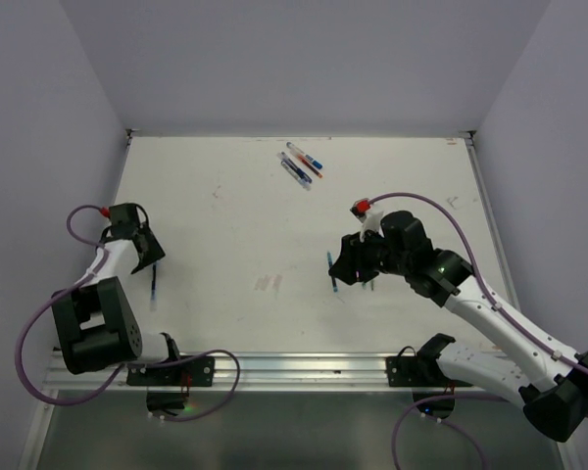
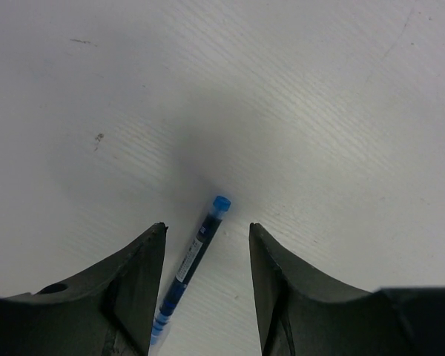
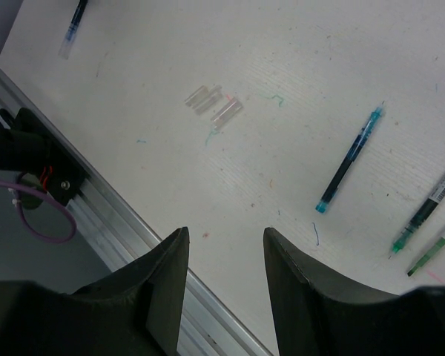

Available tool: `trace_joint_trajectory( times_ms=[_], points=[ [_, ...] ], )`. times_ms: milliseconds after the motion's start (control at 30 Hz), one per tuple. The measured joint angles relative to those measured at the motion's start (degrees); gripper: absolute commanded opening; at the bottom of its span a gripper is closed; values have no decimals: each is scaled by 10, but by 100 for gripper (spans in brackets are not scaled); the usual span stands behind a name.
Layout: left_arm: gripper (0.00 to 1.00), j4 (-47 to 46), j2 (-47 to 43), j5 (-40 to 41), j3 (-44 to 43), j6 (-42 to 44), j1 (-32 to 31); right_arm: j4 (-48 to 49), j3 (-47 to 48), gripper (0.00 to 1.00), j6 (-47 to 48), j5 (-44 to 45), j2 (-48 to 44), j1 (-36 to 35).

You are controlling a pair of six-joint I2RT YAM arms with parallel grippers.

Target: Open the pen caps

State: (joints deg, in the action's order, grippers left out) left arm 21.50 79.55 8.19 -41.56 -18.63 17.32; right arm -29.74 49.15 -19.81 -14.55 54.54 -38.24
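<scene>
My left gripper is to grab the dark-barrelled pen near its blue end (image 1: 155, 269) (image 2: 208, 228) next. The pen's clear banded end then stays free to hand over to my right gripper.
In the left wrist view a dark-barrelled pen (image 2: 193, 256) lies flat on the table between my left gripper's (image 2: 206, 231) open fingers, nearer the left finger and touching neither. Its blue end (image 2: 221, 202) points away and its clear banded end (image 2: 159, 326) lies near the wrist. From above, this pen (image 1: 154, 284) rests just in front of the left gripper (image 1: 147, 253). My right gripper (image 3: 224, 239) hangs open and empty above bare table, right of a blue pen (image 3: 348, 162). Seen from above, the right gripper (image 1: 351, 269) sits beside that pen (image 1: 331, 269).
Several short clear tubes (image 3: 215, 107) lie together mid-table. Two greenish pens (image 3: 430, 215) lie at the right edge of the right wrist view. More pens (image 1: 299, 166) lie at the table's far side. The metal rail (image 1: 274, 367) runs along the near edge.
</scene>
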Motion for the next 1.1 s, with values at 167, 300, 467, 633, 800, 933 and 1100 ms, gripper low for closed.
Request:
trace_joint_trajectory(
  times_ms=[167,300,467,633,800,933,1100],
  points=[
    [53,3,-24,-2,25,-37,-7,0,0,49,0,1,-4,0],
    [61,9,-59,3,44,-74,-8,0,0,49,0,1,-6,0],
    [63,15,-90,37,44,-99,-8,0,0,49,0,1,-6,0],
    [60,33,-89,57,44,-109,-9,0,0,49,0,1,-9,0],
    [56,30,-89,54,59,-123,-9,2,-1,49,0,1,-15,0],
    [56,21,-81,49,82,-129,-13,2,-4,49,0,1,-15,0],
    [56,13,-71,47,94,-135,-18,2,-7,49,0,1,-15,0]
  ],
)
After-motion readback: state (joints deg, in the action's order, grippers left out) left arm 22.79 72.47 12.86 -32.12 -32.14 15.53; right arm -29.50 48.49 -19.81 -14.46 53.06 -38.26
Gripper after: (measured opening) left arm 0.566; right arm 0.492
